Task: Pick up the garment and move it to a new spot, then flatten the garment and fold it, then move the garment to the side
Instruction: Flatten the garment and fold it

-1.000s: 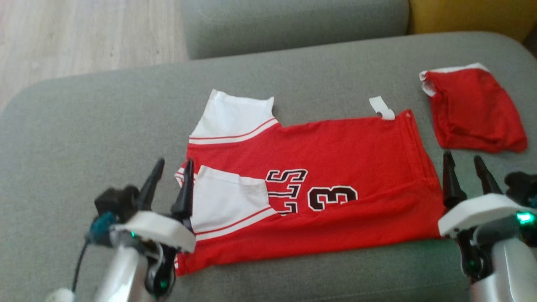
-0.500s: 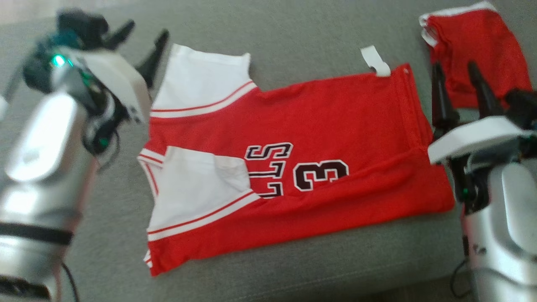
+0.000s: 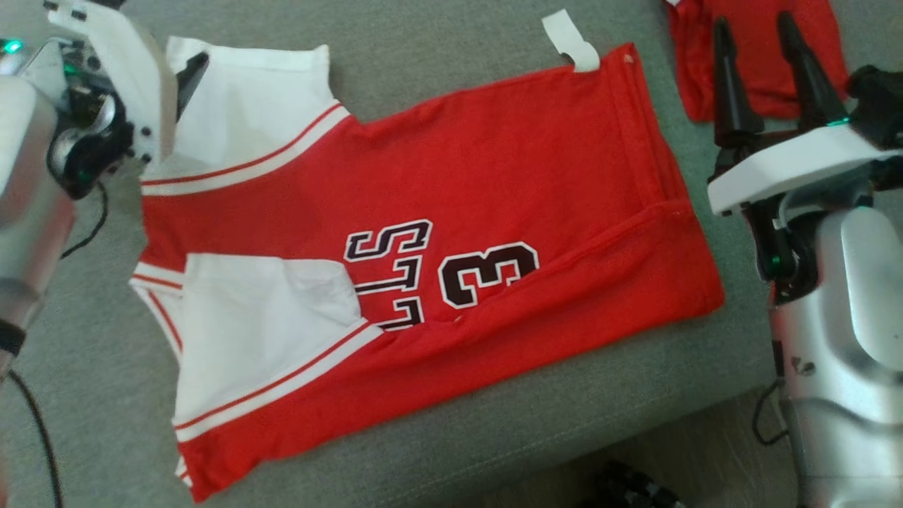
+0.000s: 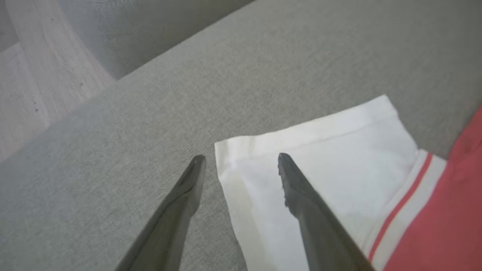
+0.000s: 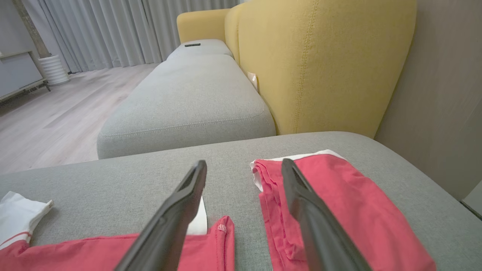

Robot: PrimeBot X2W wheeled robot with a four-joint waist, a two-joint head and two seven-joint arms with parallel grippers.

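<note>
My right gripper grabs the red jersey by the hem corner (image 3: 623, 58) beside the white tag next, to fold that side of the jersey over the black lettering (image 3: 391, 271).
A red jersey (image 3: 494, 176) with white sleeves and black lettering lies flat on the grey cushion (image 3: 437, 56), its lower part folded over. My left gripper (image 4: 241, 157) is open at the far white sleeve (image 4: 320, 158). The sleeve's corner sits between the fingers, with one finger over the cloth and the other over bare cushion. In the head view one dark finger (image 3: 190, 77) shows past the white wrist mount, beside the sleeve (image 3: 254, 99). My right gripper (image 3: 751, 25) is open and holds nothing, just beyond the jersey's far hem corner (image 5: 222, 229).
A second red garment (image 3: 758, 77), folded, lies right of the jersey (image 5: 339, 203). A white tag (image 3: 571, 42) sticks out at the jersey's far hem. The cushion's near edge drops to the floor (image 3: 705, 451). A sofa with a yellow back (image 5: 320, 56) and a grey seat stands behind.
The head camera has tilted down and closer. My left arm went from the jersey's near left side to the far sleeve corner. My right gripper moved forward past the hem.
</note>
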